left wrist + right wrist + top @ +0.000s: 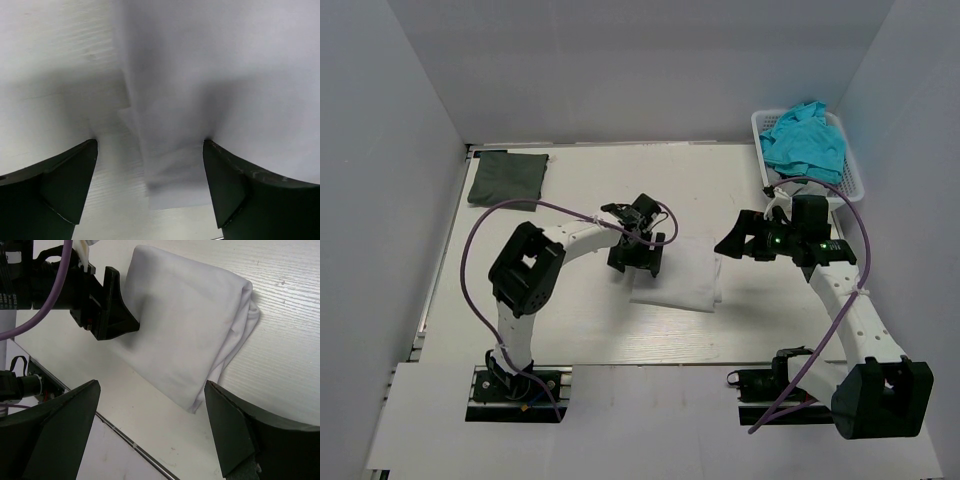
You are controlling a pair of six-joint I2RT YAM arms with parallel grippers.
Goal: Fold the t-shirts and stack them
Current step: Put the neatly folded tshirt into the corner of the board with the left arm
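I will next grab the folded white t-shirt with my left gripper by its side edge nearest the dark grey-green t-shirt (507,178). Then I can stack it there.
A folded white t-shirt (678,275) lies mid-table; it also shows in the right wrist view (185,330) and the left wrist view (215,75). My left gripper (638,262) is open and low over the shirt's left edge (149,146), one finger over bare table, the other over fabric. My right gripper (730,243) is open and empty (151,390), hovering just right of the shirt. A folded dark grey-green t-shirt (507,178) lies at the far left. Teal t-shirts (805,140) sit crumpled in the basket.
The white lattice basket (848,175) stands at the far right corner against the wall. Grey walls enclose the table on three sides. The left gripper's black body (107,307) shows in the right wrist view beside the shirt. Purple cables loop from both arms.
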